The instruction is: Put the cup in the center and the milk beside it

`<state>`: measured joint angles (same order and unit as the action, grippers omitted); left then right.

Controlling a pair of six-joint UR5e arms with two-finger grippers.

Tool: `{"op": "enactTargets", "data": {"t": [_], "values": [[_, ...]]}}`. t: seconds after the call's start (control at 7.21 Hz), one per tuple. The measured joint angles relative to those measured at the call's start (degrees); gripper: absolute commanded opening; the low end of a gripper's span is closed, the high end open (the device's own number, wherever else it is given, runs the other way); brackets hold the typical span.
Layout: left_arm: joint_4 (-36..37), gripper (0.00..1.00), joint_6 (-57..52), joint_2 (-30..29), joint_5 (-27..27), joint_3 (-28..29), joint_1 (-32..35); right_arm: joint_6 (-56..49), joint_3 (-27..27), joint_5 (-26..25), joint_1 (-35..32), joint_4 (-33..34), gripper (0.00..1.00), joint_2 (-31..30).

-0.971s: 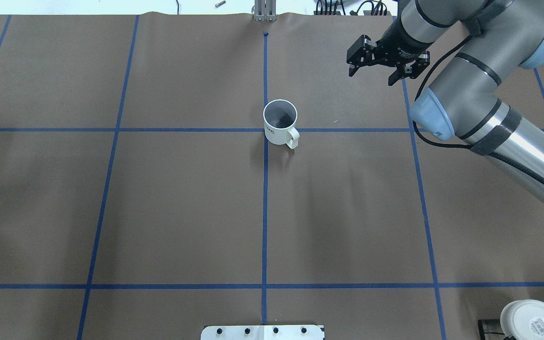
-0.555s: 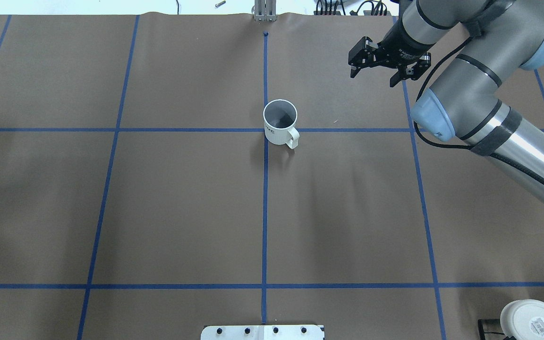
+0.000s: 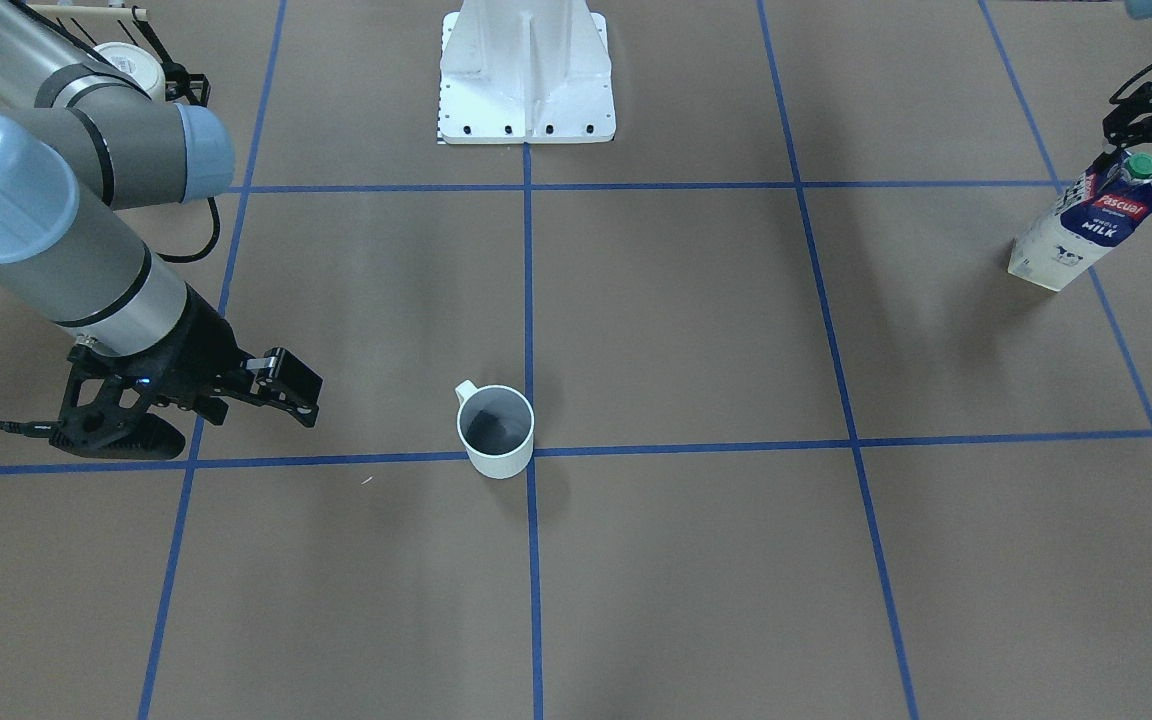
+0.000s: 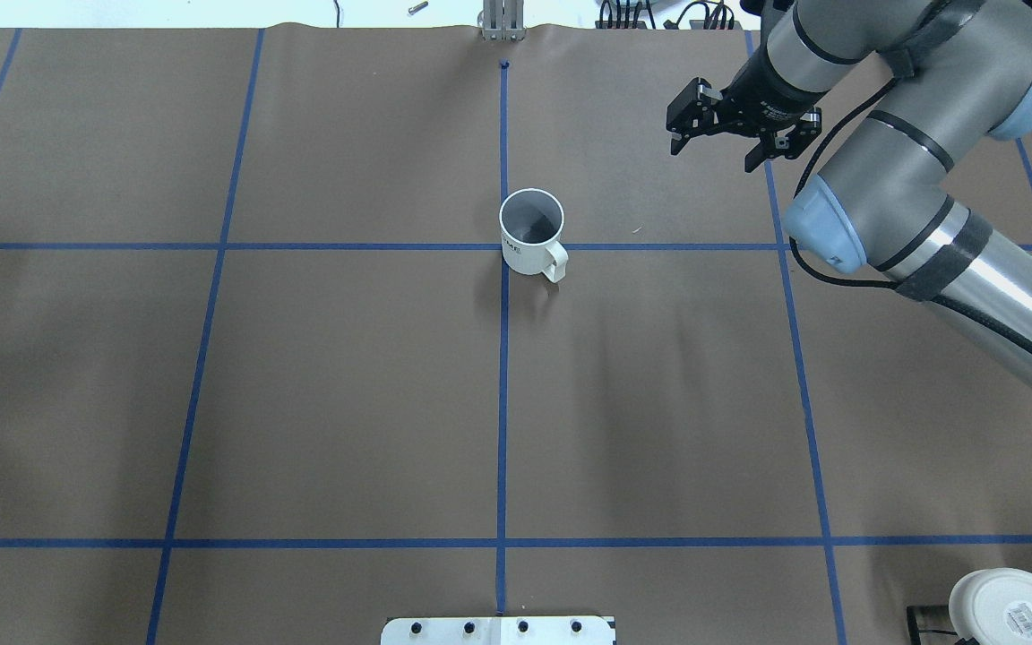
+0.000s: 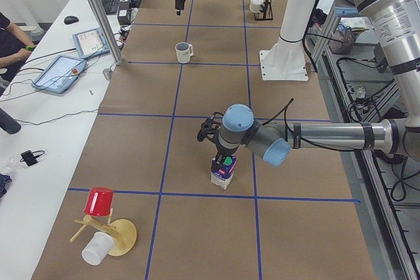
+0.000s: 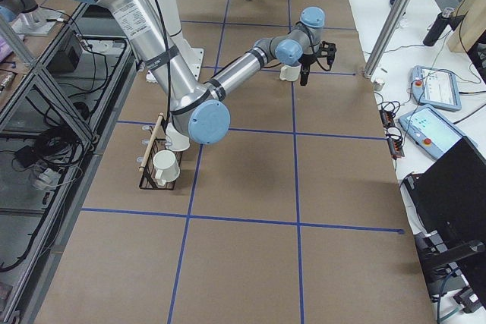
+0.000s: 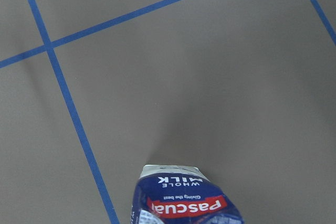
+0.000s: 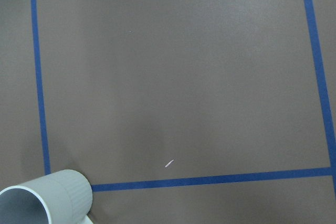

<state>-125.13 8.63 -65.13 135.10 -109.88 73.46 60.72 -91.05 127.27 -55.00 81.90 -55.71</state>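
I should next take hold of the milk carton by its capped top [image 3: 1139,170] with my left gripper, so that I can place the milk beside the cup [image 3: 495,430].
The cup [image 4: 531,231] is a small white mug with a grey inside. It stands upright on the crossing of blue tape lines in mid-table and also shows in the front view [image 3: 496,430] and the right wrist view [image 8: 44,203]. My right gripper [image 4: 718,150] is open and empty, hanging above the table to the cup's far right [image 3: 226,420]. The milk [image 3: 1086,225] is a white and blue carton with a green cap, standing far out on my left side [image 5: 223,172]. My left gripper [image 3: 1151,145] is open with its fingers on either side of the carton's top. The left wrist view [image 7: 184,198] looks down on the carton.
A rack with white cups [image 4: 1009,609] stands near my base on the right [image 3: 126,60]. The white robot base [image 3: 526,70] is at the table's near edge. A red cup on a wooden stand [image 5: 102,227] sits beyond the milk. Blue tape lines divide the brown table cover.
My right gripper has drifted a little to the right, away from the cup, and turned slightly. The cup has not moved.
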Motion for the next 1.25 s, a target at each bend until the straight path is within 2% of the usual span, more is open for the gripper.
{"op": "enactTargets", "data": {"t": [0.42, 0.55, 0.69, 0.83, 1.25], "values": [[0.14, 0.98, 0.01, 0.00, -1.05, 1.11, -0.94, -0.38, 0.13, 0.00, 0.18, -0.16, 1.00, -0.46], [0.17, 0.46, 0.08, 0.00, -1.12, 1.32, -1.22, -0.41, 0.15, -0.05, 0.29, -0.18, 1.00, -0.53], [0.21, 0.13, 0.22, -0.01, -1.17, 1.41, -1.45, -0.42, 0.16, -0.07, 0.37, -0.22, 1.00, -0.58], [0.23, 0.00, 0.34, -0.10, -1.21, 1.46, -1.58, -0.42, 0.16, -0.10, 0.43, -0.24, 1.00, -0.61], [0.33, 0.00, 0.55, -0.76, -0.91, 1.29, -1.30, -0.42, 0.09, -0.16, 0.51, -0.25, 1.00, -0.63]]}}
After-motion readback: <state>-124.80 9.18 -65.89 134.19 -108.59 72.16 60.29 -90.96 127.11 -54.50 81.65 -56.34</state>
